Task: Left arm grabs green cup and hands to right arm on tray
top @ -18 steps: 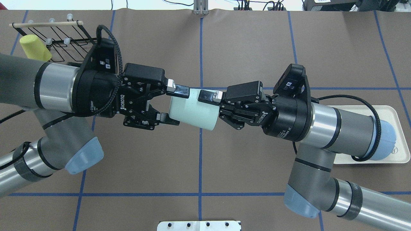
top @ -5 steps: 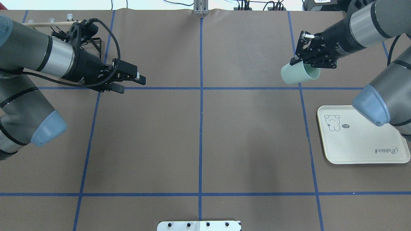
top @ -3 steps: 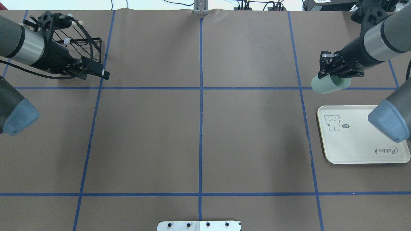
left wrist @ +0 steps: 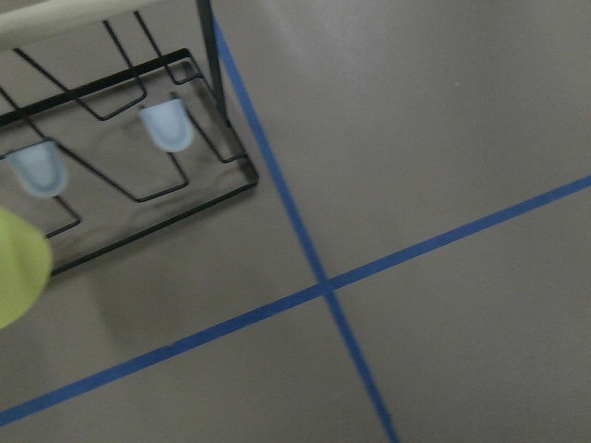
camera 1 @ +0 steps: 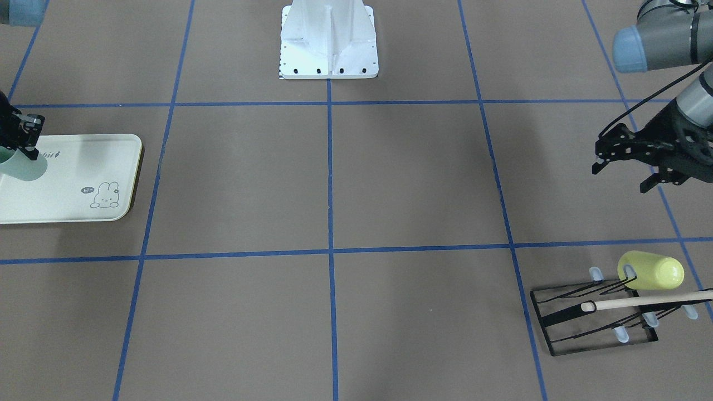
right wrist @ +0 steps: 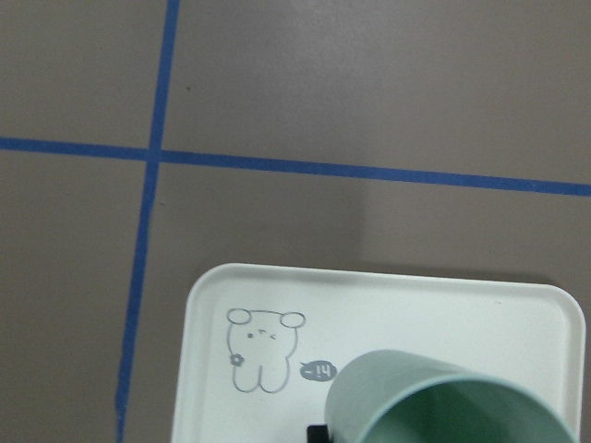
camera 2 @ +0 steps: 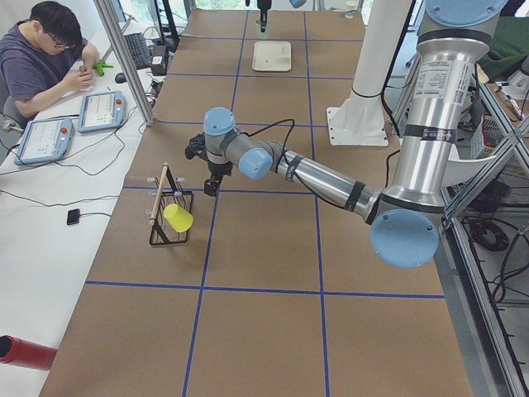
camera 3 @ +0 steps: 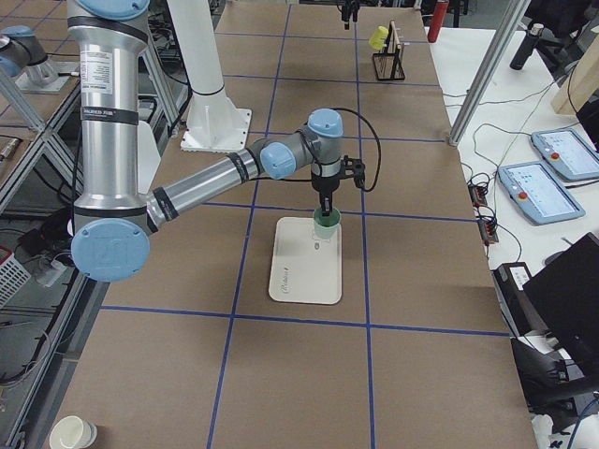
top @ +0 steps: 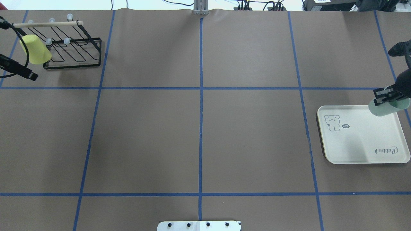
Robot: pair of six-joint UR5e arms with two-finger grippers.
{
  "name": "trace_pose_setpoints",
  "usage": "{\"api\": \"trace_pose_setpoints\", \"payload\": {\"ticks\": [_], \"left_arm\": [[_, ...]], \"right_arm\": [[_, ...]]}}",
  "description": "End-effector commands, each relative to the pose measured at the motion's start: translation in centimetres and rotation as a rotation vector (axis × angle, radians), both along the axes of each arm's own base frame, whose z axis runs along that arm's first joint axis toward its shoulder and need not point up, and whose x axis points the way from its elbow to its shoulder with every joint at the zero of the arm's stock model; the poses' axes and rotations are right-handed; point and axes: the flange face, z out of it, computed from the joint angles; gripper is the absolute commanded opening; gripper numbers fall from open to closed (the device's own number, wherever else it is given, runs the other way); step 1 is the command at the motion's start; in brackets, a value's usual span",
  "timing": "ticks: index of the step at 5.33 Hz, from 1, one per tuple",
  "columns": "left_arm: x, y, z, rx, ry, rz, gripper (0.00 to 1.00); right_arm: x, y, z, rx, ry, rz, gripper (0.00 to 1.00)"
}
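It's too early for my right gripper to let go of the cup: it should first go about 6 cm down and about 4 cm toward the rabbit drawing, keeping hold until the cup stands on the cream tray [camera 1: 74, 180]. The base of the green cup [camera 1: 21, 167] hovers short of the rabbit drawing.
My right gripper [top: 384, 97] is shut on the rim of the green cup [top: 387, 107], which is upright with its mouth up. It holds the cup at the far right corner of the cream tray [top: 359, 144]. I cannot tell whether the cup's base touches the tray. The cup [camera 1: 21, 167] and tray [camera 1: 72, 167] show at the left edge of the front view, and the cup [right wrist: 434, 401] shows over the tray [right wrist: 416, 305] in the right wrist view. My left gripper [camera 1: 620, 177] is open and empty, near the rack.
A black wire rack [top: 74, 54] with a wooden rod stands at the far left and holds a yellow-green tumbler [top: 35, 48]. The robot's white base plate [camera 1: 328, 55] is at the near middle edge. An operator [camera 2: 50, 50] sits beside the table.
My right gripper has carried the green cup right, from the middle of the table to over the tray's far right corner. My left arm has drawn back to the left, past the rack.
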Motion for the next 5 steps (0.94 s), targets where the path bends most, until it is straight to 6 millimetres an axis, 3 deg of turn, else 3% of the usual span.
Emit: {"api": "trace_pose_setpoints", "payload": {"ticks": [1,2,3,4,5], "left_arm": [[-10.9,1.1,8.6,-0.14,-0.075,-0.072,1.0],[-14.8,1.9,9.9,-0.258,-0.089,-0.136,1.0],[-16.6,4.5,12.6,-0.299,-0.1,-0.099,1.0],[-17.2,7.2,15.3,-0.378,-0.102,-0.107,1.0],[-17.3,7.3,15.3,-0.373,-0.1,-0.109,1.0]], "right_arm": [[1.7,2.2,3.7,0.014,0.012,-0.04,0.0],[2.5,3.9,5.3,0.026,-0.005,-0.036,0.0],[2.6,4.7,6.7,0.034,-0.035,-0.039,0.0],[2.6,4.7,7.6,0.011,-0.027,-0.027,0.0],[2.2,4.4,7.2,-0.01,-0.035,0.004,0.0]]}}
